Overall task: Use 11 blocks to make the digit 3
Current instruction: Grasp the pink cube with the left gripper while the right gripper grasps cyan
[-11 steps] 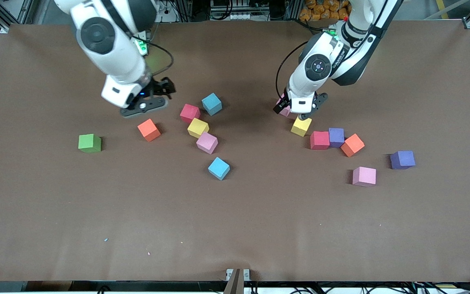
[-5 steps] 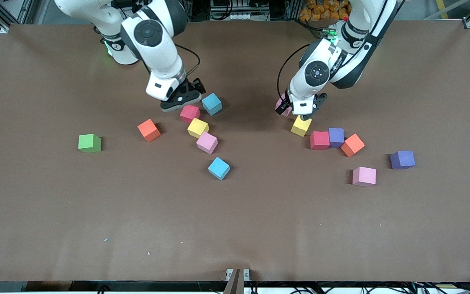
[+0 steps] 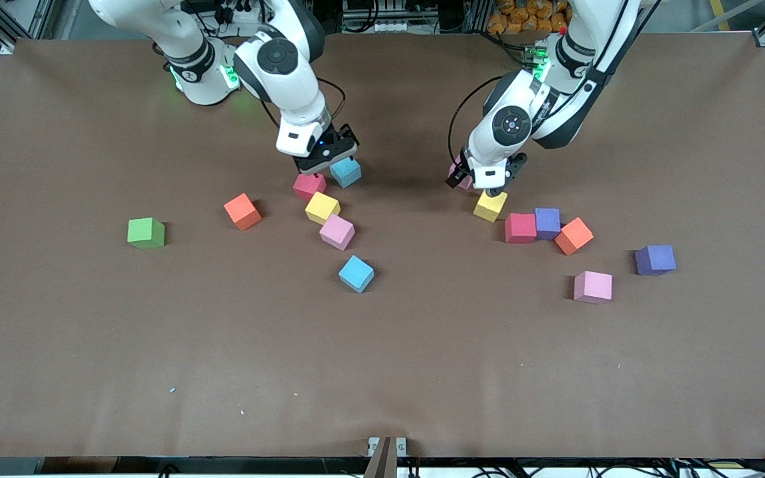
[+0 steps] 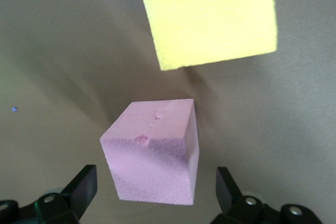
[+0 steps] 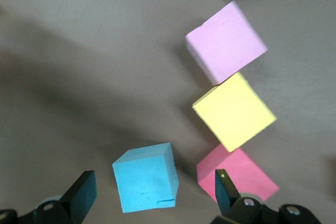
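My left gripper will next grab the pink block by two opposite sides to start the digit 3.
The blocks lie loose in two groups, and no digit 3 is in view. My right gripper (image 3: 328, 159) hangs open over a cyan block (image 3: 346, 171) (image 5: 147, 177), which sits between its fingers (image 5: 81, 192) untouched. A red block (image 3: 309, 186), a yellow block (image 3: 322, 207), a pink block (image 3: 337, 232) and another cyan block (image 3: 356, 273) lie close by. My left gripper (image 3: 485, 179) (image 4: 155, 192) is open astride a pink block (image 4: 152, 150), half hidden under the hand (image 3: 457, 178). Beside it sits a yellow block (image 3: 490, 206).
An orange block (image 3: 242, 211) and a green cube (image 3: 146, 233) lie toward the right arm's end. Red (image 3: 520, 228), purple (image 3: 547, 222) and orange (image 3: 573, 236) blocks touch in a row. A pink (image 3: 592, 287) and a purple block (image 3: 655, 259) lie apart.
The right arm has swung from near the orange block to over the cyan and red blocks. The left gripper has hardly shifted. No block has moved.
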Tool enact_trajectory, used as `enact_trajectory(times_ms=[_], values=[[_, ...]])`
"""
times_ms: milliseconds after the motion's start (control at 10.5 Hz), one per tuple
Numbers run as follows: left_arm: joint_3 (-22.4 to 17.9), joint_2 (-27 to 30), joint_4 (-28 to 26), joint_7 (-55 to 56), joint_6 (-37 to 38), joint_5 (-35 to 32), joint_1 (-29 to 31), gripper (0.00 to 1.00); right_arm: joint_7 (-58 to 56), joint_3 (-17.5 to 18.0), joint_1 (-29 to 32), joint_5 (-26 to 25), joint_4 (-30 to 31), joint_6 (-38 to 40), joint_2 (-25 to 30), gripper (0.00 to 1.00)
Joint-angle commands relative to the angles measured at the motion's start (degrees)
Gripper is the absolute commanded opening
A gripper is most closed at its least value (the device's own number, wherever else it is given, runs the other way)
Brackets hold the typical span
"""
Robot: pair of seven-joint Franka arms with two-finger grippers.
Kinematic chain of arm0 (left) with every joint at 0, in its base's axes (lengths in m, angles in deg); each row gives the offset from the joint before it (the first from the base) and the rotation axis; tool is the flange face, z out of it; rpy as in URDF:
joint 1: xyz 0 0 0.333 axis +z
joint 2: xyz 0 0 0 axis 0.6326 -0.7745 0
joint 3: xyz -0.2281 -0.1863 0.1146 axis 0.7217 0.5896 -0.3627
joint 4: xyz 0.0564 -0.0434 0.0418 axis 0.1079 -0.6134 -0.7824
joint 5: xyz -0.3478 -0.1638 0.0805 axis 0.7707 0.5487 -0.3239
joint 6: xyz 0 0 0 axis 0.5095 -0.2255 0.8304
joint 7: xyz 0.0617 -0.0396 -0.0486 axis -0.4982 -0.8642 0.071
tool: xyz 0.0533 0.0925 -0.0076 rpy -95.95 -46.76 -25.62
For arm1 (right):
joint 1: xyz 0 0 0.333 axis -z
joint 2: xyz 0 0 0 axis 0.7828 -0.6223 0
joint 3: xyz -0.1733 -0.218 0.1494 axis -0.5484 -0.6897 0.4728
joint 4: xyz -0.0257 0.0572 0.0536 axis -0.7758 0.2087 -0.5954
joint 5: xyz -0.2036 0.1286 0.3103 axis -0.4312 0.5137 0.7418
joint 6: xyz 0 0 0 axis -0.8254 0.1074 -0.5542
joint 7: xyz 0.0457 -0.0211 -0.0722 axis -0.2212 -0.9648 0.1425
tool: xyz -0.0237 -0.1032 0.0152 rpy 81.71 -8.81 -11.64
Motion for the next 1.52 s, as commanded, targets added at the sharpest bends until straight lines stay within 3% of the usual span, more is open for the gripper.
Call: enact_trajectory(times_ms=[0, 381, 476, 666, 761, 1142, 1333, 1428], values=[[0.16, -0.77, -0.32, 3.62, -0.96, -3.45, -0.69, 1.00, 0.56, 1.48, -0.18, 0.44, 2.75, -6.95, -2.34, 1.00], [0.16, -2.70, -0.06, 4.33, -1.75, -5.49, -0.51, 1.00, 0.56, 2.19, -0.44, 0.18, 3.12, -9.95, -6.03, 1.00], [0.16, -2.79, -0.06, 4.33, -2.19, -5.49, -0.34, 0.82, 0.56, 2.27, -0.96, 0.18, 3.47, -12.67, -7.69, 1.00], [0.16, -2.97, 0.64, 4.24, -2.19, -5.67, -0.77, 0.28, 0.56, 2.27, -1.58, 0.18, 3.56, -13.66, -8.94, 1.00], [0.16, -2.97, 1.16, 4.77, -2.19, -5.67, -0.78, 0.08, 0.56, 2.27, -1.67, 0.18, 3.64, -13.75, -9.46, 1.00], [0.34, -3.05, 6.24, 12.56, -1.67, -5.58, -5.77, 0.00, 0.65, 2.27, -2.55, 0.18, 4.78, -13.75, -9.73, 0.97], [0.42, -6.21, 10.21, 22.39, -1.67, -5.58, -7.88, 0.00, 0.65, 2.19, -2.81, 0.09, 4.79, -13.66, -9.73, 0.36], [0.42, -6.74, 11.01, 26.35, -1.75, -5.58, -8.24, 0.00, 0.56, 2.19, -2.81, 0.09, 4.79, -13.66, -9.64, 0.15]])
